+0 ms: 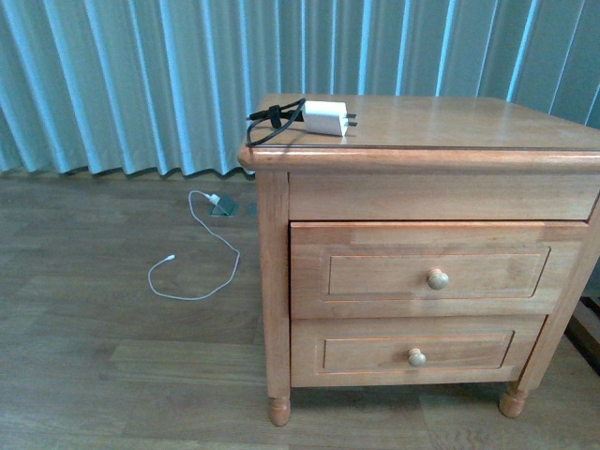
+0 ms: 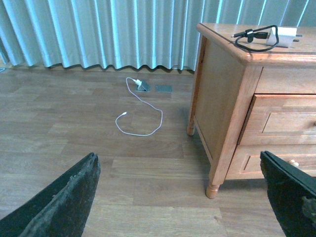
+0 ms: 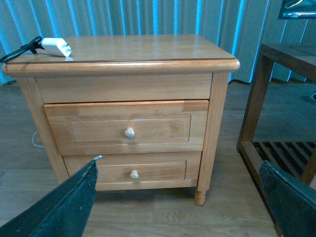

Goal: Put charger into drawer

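The upper drawer (image 3: 168,127) is shut and flush in the nightstand, so the robot's right gripper will next grab the round knob (image 3: 130,133) that sticks out.
The charger (image 1: 325,118), a white plug block with a looped black cord (image 1: 272,122), lies on the near left corner of the wooden nightstand top (image 1: 450,122). It also shows in the left wrist view (image 2: 282,38) and the right wrist view (image 3: 56,47). The taller upper drawer (image 1: 422,272) with a round pale knob (image 1: 438,278) is shut; it also shows in the right wrist view (image 3: 126,127). My left gripper (image 2: 182,197) is open over the floor, left of the nightstand. My right gripper (image 3: 180,197) is open, low in front of the nightstand.
A shorter lower drawer (image 1: 412,352) is shut below. A thin white cable (image 1: 197,267) with a small grey plug lies on the wood floor by the curtain (image 1: 141,84). A dark wooden slatted table (image 3: 281,113) stands right of the nightstand.
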`<state>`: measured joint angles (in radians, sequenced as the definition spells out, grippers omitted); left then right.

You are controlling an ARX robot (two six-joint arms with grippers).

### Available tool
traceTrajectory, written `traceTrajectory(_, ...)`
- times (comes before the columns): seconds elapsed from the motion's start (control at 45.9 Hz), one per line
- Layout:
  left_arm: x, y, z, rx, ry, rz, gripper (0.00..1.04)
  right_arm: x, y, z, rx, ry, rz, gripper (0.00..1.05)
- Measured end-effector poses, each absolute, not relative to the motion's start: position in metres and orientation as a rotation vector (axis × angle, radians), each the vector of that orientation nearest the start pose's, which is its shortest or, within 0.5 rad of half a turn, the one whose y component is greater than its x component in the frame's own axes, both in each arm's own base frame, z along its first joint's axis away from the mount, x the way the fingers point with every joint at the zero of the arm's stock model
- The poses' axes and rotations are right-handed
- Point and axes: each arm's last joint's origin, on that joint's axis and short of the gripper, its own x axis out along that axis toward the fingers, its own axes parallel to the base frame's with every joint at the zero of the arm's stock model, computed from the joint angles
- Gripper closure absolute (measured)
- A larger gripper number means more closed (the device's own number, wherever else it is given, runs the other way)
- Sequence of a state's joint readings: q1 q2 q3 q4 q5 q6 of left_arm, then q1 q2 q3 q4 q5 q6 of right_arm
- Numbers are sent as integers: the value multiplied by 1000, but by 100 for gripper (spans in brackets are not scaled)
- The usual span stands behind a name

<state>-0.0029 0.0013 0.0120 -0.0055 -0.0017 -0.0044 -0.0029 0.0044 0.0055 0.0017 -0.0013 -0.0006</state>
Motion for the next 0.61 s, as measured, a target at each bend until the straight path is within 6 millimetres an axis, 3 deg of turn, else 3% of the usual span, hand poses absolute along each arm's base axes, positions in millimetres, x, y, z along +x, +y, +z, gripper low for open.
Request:
traceTrajectory(0.436, 97, 0, 167, -5, -5, -1, 6, 98, 0, 165, 0, -3, -2, 8)
traceTrajectory(0.61, 97, 0, 167, -5, -5, -3, 6, 111, 0, 167, -72, 84, 181, 8)
